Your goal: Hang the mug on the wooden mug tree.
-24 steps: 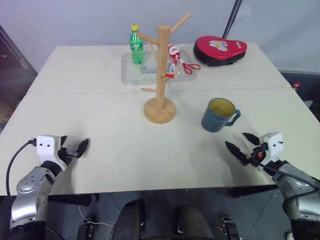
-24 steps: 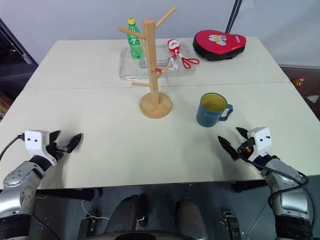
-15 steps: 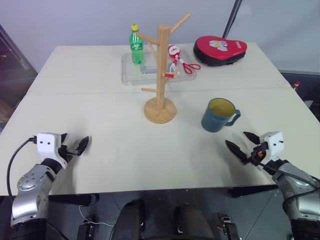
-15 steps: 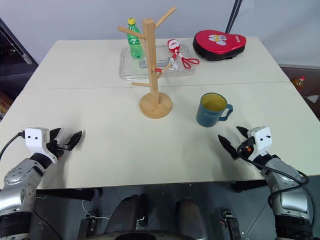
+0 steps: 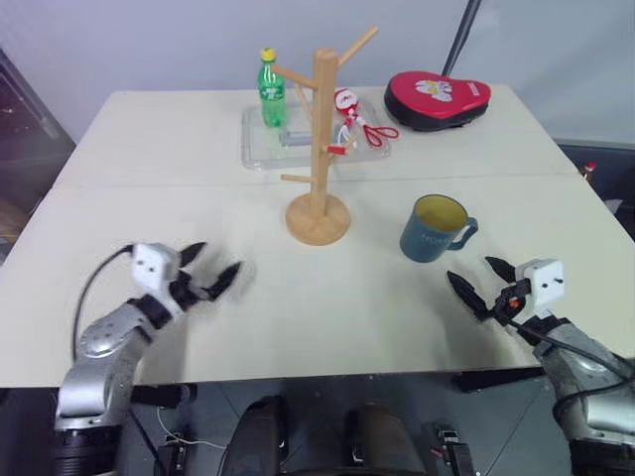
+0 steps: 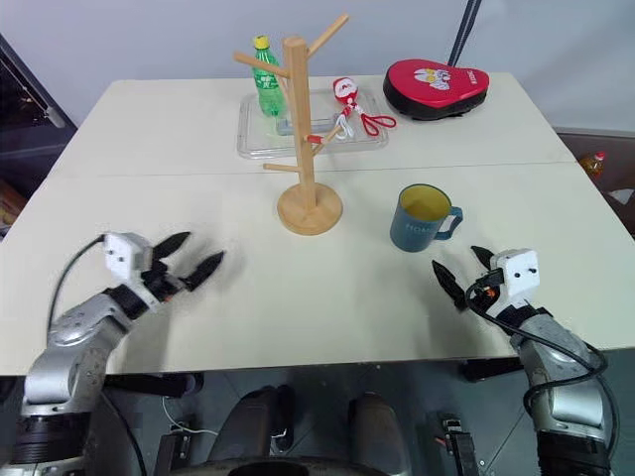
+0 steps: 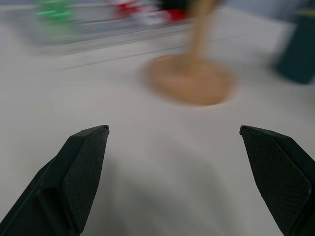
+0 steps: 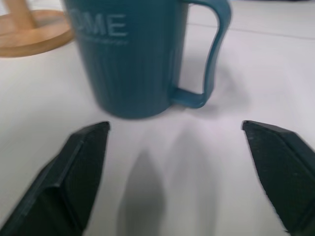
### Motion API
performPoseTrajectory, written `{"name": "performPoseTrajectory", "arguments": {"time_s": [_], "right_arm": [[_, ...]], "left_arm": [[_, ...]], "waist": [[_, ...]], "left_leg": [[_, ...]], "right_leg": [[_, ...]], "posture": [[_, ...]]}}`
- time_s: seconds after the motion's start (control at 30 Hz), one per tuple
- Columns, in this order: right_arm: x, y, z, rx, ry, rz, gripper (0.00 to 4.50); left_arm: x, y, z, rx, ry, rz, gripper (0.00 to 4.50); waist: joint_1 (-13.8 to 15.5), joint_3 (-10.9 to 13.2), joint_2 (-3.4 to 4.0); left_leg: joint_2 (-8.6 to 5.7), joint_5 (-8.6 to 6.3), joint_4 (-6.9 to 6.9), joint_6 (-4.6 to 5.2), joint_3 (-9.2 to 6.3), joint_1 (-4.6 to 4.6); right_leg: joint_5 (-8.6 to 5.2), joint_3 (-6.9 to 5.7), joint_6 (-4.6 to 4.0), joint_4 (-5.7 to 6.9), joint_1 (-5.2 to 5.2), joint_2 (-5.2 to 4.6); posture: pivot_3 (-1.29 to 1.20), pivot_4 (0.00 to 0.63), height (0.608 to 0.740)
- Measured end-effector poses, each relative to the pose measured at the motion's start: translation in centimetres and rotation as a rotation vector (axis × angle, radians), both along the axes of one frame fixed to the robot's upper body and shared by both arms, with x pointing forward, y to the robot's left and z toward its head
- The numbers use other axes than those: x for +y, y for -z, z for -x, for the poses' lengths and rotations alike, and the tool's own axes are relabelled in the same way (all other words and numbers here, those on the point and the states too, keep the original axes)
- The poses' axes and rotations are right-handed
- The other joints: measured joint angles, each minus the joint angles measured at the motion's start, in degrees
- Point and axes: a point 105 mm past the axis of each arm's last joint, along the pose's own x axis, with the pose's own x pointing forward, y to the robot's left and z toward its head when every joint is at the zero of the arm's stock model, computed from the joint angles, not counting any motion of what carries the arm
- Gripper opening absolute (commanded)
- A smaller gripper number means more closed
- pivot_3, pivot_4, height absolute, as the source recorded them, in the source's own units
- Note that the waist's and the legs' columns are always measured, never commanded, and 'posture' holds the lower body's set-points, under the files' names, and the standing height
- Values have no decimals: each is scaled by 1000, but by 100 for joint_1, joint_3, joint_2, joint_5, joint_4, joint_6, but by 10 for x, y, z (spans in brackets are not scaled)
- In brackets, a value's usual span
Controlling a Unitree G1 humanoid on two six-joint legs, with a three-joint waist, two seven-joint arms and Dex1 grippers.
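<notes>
My right gripper picks up the mug by its loop handle [image 5: 466, 232] next, to hang the mug on the wooden tree [image 5: 320, 129].
The teal-blue mug [image 5: 435, 230] stands upright right of centre on the table, yellow inside, its handle turned to the right. The wooden mug tree [image 5: 320, 129] stands left of it on its round base, pegs bare. My right gripper [image 5: 473, 275] hovers open just in front of the mug, fingers level and aimed at it; in the right wrist view the mug [image 8: 130, 54] sits between and beyond the fingertips [image 8: 88, 147]. My left gripper [image 5: 213, 263] is open and empty over the table, to the front left of the tree, whose base [image 7: 189, 78] lies ahead in the left wrist view.
A clear tray [image 5: 260, 147] at the back holds a green bottle [image 5: 271, 89] and red-and-white items [image 5: 349, 119]. A red pouch [image 5: 437, 97] lies at the back right. The table's front edge [image 5: 317, 372] runs just below both grippers.
My left gripper has swung forward and to the right, toward the mug tree, still open. The right gripper has barely shifted. Mug and tree have not moved.
</notes>
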Motion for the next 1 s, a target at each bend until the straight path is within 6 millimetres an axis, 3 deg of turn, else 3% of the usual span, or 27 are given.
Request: {"name": "performPoseTrajectory", "arguments": {"time_s": [0.1, 0.33, 0.57, 1.0], "right_arm": [[-6, -2, -2, -10, 47, 15, 4441], [-10, -7, -6, -55, 110, -3, 4441], [-6, -15, -19, -93, 113, 8, 4441], [-15, -4, -39, -66, 169, -1, 4441]], "left_arm": [[-27, -8, 8, -9, 152, -17, 4500], [-62, -6, 24, -10, 358, -81, 4500], [-73, -7, 28, -19, 401, -81, 4500], [-81, -8, 29, -41, 410, -85, 4500]], "waist": [[0, -1, 2], [-13, -4, 8], [-9, -4, 8], [-13, -4, 8]], "left_leg": [[-1, 0, 0, 0, -1, 1], [3, 1, 0, 1, 0, 2], [3, 1, 1, 1, 0, 2], [1, 1, 3, 2, 1, 2]], "right_leg": [[0, 0, 0, 0, 0, 5], [0, 6, 1, 0, -1, 27], [1, 6, 2, 0, -1, 30], [1, 6, 3, 1, 0, 31]], "posture": [[0, 150, 736], [0, 150, 736], [0, 150, 736], [0, 150, 736]]}}
